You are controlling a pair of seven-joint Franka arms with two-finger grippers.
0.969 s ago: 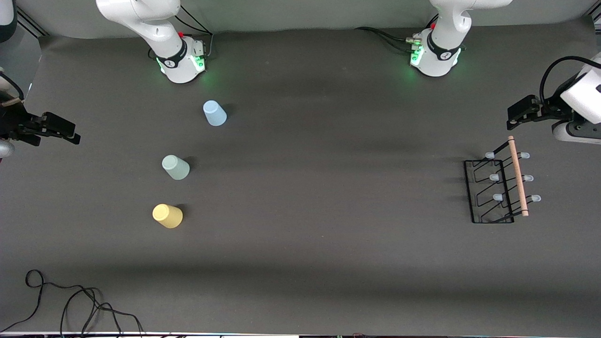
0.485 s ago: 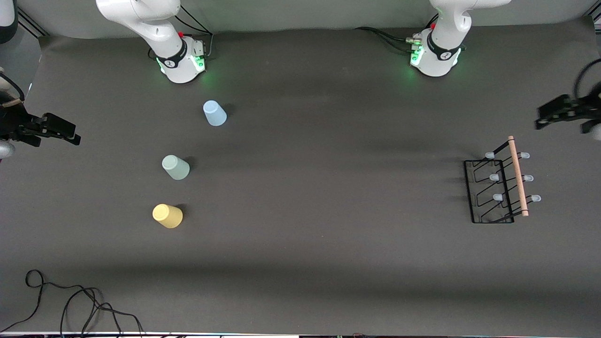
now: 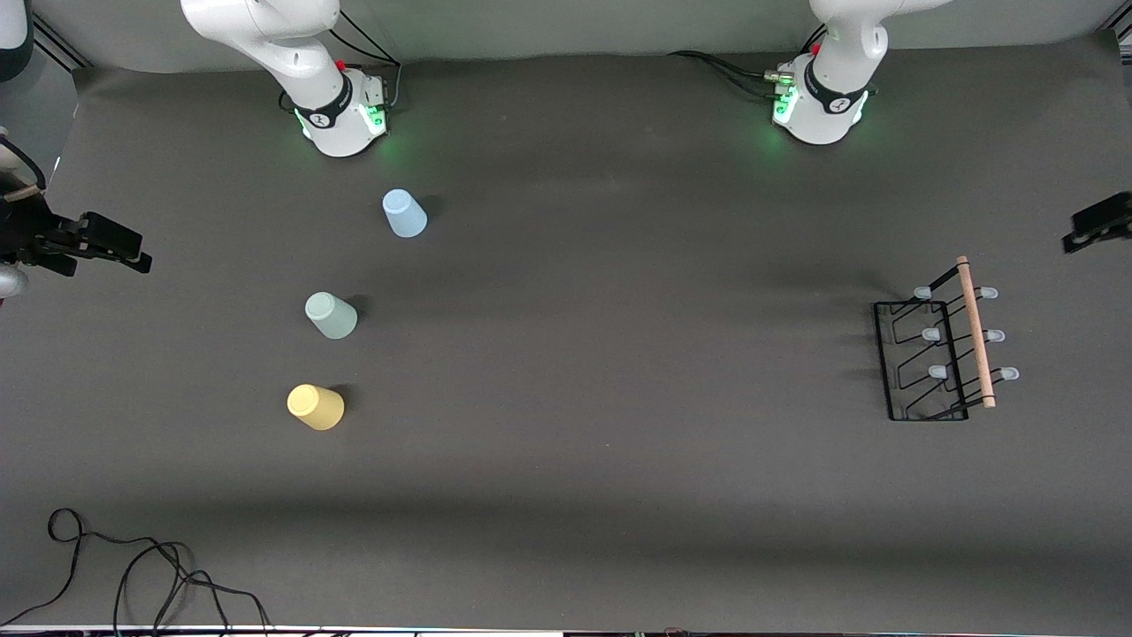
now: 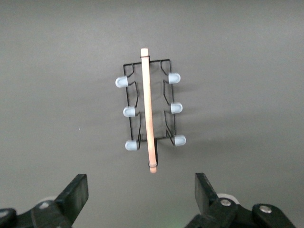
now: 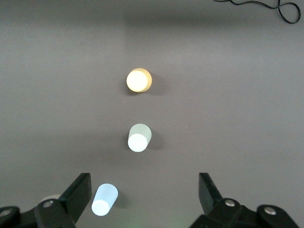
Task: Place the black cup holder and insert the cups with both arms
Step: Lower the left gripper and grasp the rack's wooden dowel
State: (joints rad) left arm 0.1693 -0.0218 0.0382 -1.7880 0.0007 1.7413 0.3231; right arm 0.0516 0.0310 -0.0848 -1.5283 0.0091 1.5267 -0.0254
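Note:
Next, my left gripper grips the black cup holder point(image 3: 937, 354) by its wooden rod point(image 3: 977, 331) to place it.
The black cup holder point(image 3: 937, 354) stands on the table toward the left arm's end, wooden rod on top and pale-tipped pegs on both sides. It shows whole in the left wrist view point(image 4: 149, 109). My left gripper point(image 3: 1097, 228) hangs high over that end of the table, open and empty point(image 4: 141, 194). The light blue cup point(image 3: 404, 214), mint cup point(image 3: 331, 316) and yellow cup point(image 3: 315, 407) stand apart in a row toward the right arm's end. The yellow point(image 5: 138, 80), mint point(image 5: 139, 137) and blue point(image 5: 104, 200) cups also show in the right wrist view. My right gripper point(image 3: 115, 248) waits high over that end, open and empty point(image 5: 142, 194).
The arms' round bases point(image 3: 340, 115) point(image 3: 822, 106) glow green along the table's edge farthest from the front camera. A loose black cable point(image 3: 133, 575) lies at the corner nearest the front camera, at the right arm's end. A dark grey mat point(image 3: 619, 354) covers the table.
My left gripper has moved outward toward the left arm's end of the table, almost leaving the front view. The right arm, cups and holder have not moved.

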